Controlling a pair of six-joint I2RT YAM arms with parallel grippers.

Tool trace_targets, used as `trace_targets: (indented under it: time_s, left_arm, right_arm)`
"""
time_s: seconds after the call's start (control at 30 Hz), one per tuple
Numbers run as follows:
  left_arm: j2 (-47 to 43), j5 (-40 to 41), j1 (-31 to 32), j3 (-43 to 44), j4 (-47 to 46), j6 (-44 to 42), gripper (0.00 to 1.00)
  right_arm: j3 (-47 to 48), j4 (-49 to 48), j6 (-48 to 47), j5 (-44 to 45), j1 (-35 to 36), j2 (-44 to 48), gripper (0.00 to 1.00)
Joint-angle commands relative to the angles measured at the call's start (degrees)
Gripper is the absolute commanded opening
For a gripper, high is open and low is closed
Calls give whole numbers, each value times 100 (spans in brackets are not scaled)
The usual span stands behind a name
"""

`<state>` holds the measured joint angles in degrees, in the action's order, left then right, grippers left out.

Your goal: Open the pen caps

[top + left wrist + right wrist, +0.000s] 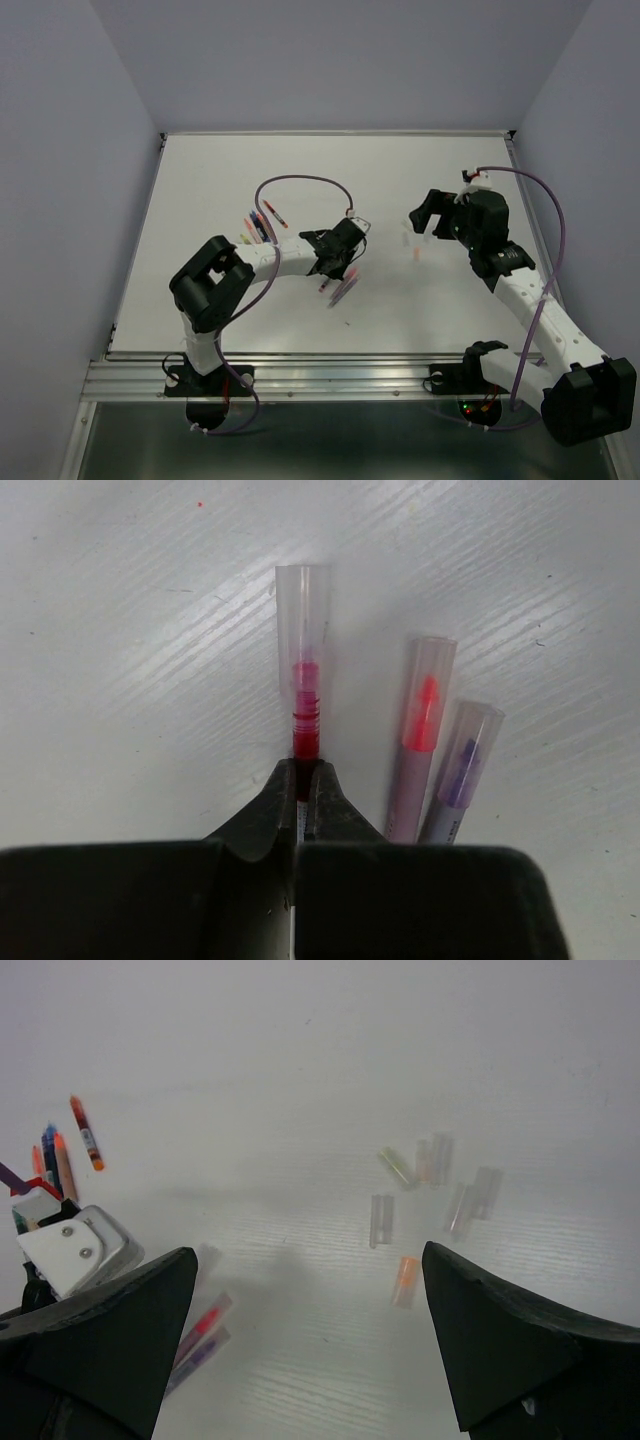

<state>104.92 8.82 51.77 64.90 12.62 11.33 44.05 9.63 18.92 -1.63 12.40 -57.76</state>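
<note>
The red pen's clear cap needs to come off, so my right gripper will grip it next and pull it off, leaving the pen's body to my left gripper.
My left gripper (303, 772) is shut on a red pen (305, 735) lying on the white table, just behind the pen's clear cap (302, 610), which still covers the red tip. Right beside it lie a pink-red pen (420, 750) and a purple pen (462, 775), both capped. From above, the left gripper (336, 266) sits mid-table over these pens (343, 290). My right gripper (309, 1250) hangs open above the table with nothing between its fingers. Several loose pen caps (381, 1220), one of them orange (405, 1280), lie ahead of it.
A group of uncapped pens (262, 222) lies left of the left gripper, also showing in the right wrist view as pens (85, 1132). Loose caps (415, 247) lie near the right gripper (420, 220). A purple cable (300, 182) arches over the left arm.
</note>
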Motion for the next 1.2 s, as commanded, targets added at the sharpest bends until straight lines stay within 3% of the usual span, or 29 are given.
trace_targets:
  time_s: [0.0, 0.1, 0.2, 0.4, 0.67, 0.87, 1.17]
  left_arm:
    - [-656, 577, -35, 356, -84, -87, 0]
    - [-1131, 805, -62, 541, -277, -140, 0]
    - [-1535, 902, -70, 707, -348, 8, 0]
    - [-2089, -63, -70, 629, -743, -105, 0]
    - [-2722, -854, -70, 190, -1463, 115, 0]
    - [-2978, -172, -70, -233, -1940, 177, 0]
    - [-2960, -3, -62, -180, -1903, 273, 0]
  right_arm:
    - [77, -558, 59, -837, -27, 107, 100]
    - [-2, -1136, 270, -1294, -27, 159, 100]
    - [-2, -1603, 515, -2321, -27, 46, 100]
    - [156, -2447, 999, -3210, -27, -463, 100]
    - [332, -3422, 1157, -3133, 438, -921, 100]
    - [402, -3758, 1220, -3177, 666, -1071, 100]
    - [780, -3793, 1246, -3090, 922, -1554, 100]
